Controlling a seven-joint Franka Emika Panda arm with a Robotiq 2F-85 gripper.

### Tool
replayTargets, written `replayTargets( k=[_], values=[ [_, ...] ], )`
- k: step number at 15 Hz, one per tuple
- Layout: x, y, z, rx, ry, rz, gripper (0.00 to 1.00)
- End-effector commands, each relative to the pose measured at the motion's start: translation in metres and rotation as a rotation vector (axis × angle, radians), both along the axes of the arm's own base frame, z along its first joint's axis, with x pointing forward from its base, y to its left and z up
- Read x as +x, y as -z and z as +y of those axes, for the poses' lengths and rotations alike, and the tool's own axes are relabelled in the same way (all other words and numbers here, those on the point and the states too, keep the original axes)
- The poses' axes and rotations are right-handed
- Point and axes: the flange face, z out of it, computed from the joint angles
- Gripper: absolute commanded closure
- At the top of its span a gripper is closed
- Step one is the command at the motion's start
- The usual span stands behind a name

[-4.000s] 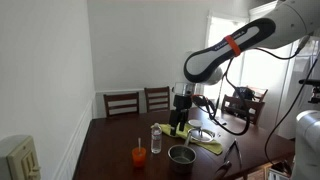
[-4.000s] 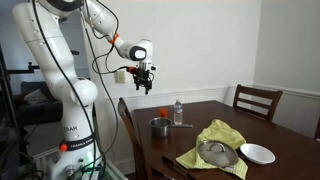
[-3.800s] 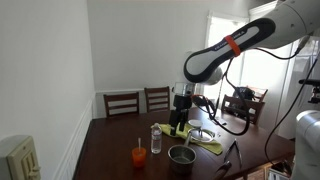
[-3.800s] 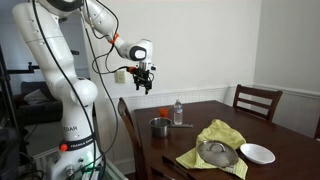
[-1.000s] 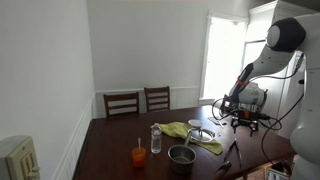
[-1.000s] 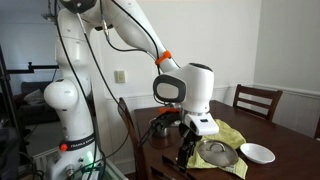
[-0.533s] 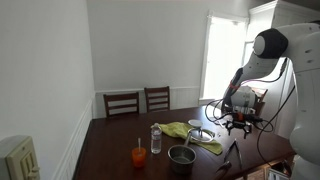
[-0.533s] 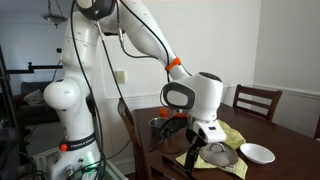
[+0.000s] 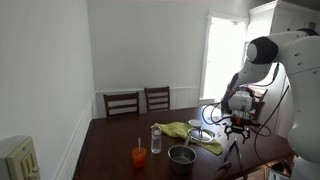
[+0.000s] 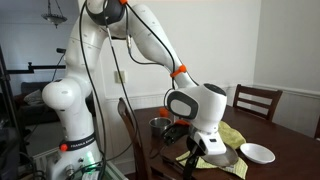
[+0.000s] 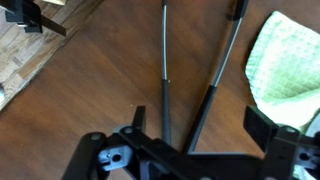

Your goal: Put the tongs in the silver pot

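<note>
My gripper is open with its fingers above both arms of the tongs, on either side. It would miss the tongs if it closed now, so it needs to go lower first.
The tongs (image 11: 166, 70) lie flat on the wooden table as two thin dark arms that spread apart away from me; they also show as a thin dark shape in an exterior view (image 9: 229, 160). My gripper (image 11: 203, 125) is open just above them, and both arms lie between its fingers (image 11: 138, 115). It shows low over the table in both exterior views (image 9: 237, 130) (image 10: 197, 150). The silver pot (image 9: 181, 155) stands empty near the table's front edge, apart from the tongs. In an exterior view the pot (image 10: 158, 126) is partly hidden behind my arm.
A yellow-green cloth (image 11: 290, 60) lies right beside the tongs, with a shallow silver round piece (image 10: 216, 153) on it. A water bottle (image 9: 155, 139) and an orange cup (image 9: 138, 154) stand near the pot. A white bowl (image 10: 257, 153) and chairs (image 9: 122, 102) are at the table's edges.
The arm has swung from high above the pot side over to the tongs and come down; in the last second the gripper sank closer to the table.
</note>
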Motion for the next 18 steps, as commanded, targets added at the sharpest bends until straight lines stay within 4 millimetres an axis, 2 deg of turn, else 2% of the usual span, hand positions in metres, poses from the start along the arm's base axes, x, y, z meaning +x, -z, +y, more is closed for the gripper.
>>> replayTargets(
  k=[1,5,6,7,10,16,18],
  values=[
    [0.008,0.029,-0.018,0.044,0.013,-0.015,0.00],
    [0.011,0.053,-0.024,0.053,-0.008,0.027,0.00],
    [0.013,0.058,-0.025,0.056,-0.012,0.030,0.04],
    [0.015,0.061,-0.026,0.056,-0.017,0.031,0.23],
    [0.018,0.068,-0.029,0.051,-0.025,0.031,0.37],
    [0.015,0.047,-0.022,0.026,-0.030,0.031,0.77],
    [0.005,0.036,-0.015,-0.010,-0.062,0.059,0.90]
  ],
)
